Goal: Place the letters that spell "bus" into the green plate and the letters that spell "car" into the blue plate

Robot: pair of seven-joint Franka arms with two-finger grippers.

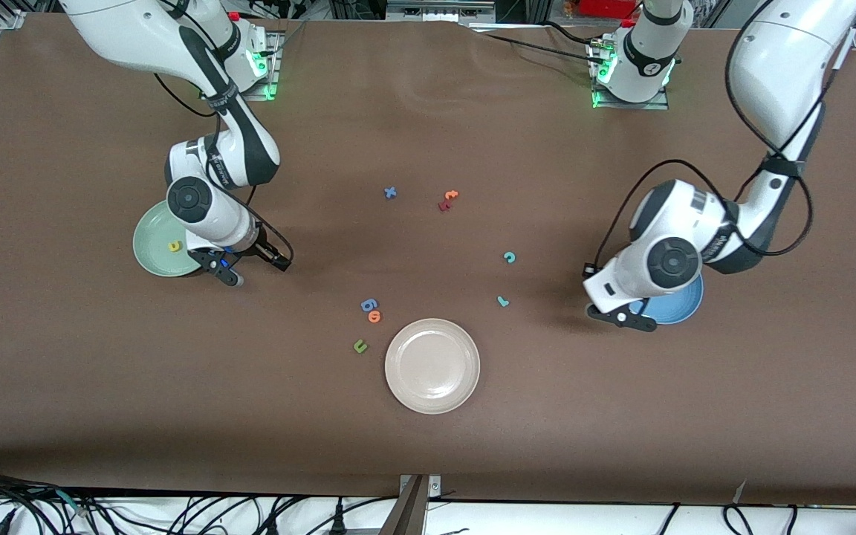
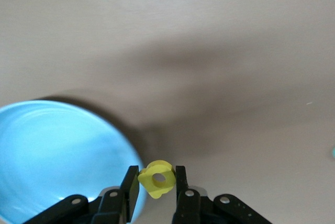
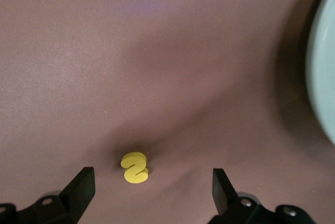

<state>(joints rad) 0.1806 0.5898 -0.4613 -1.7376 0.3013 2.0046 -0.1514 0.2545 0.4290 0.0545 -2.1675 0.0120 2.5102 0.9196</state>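
My right gripper needs to grab the yellow "s" by its curved sides next, to complete "bus" in the green plate (image 1: 151, 253) (image 3: 325, 62).
My right gripper (image 1: 238, 269) hangs open beside the green plate (image 1: 151, 253), low over the table. A yellow "s" (image 3: 134, 167) lies flat on the table between its spread fingers (image 3: 84, 182), touching neither. A yellow "u" (image 1: 174, 246) rests in the green plate. My left gripper (image 1: 621, 317) is shut on a yellow "a" (image 2: 157, 179), held in the air over the rim of the blue plate (image 2: 57, 156). The blue plate (image 1: 677, 306) is partly hidden under that arm. A teal "c" (image 1: 509, 257) and a teal "r" (image 1: 502, 301) lie on the table between the two arms.
A cream plate (image 1: 432, 364) sits nearest the front camera. Beside it, toward the right arm's end, lie a blue "g" (image 1: 368, 304), an orange "o" (image 1: 374, 316) and a green "u" (image 1: 360, 345). A blue "x" (image 1: 390, 192) and red and orange letters (image 1: 448, 199) lie farther back.
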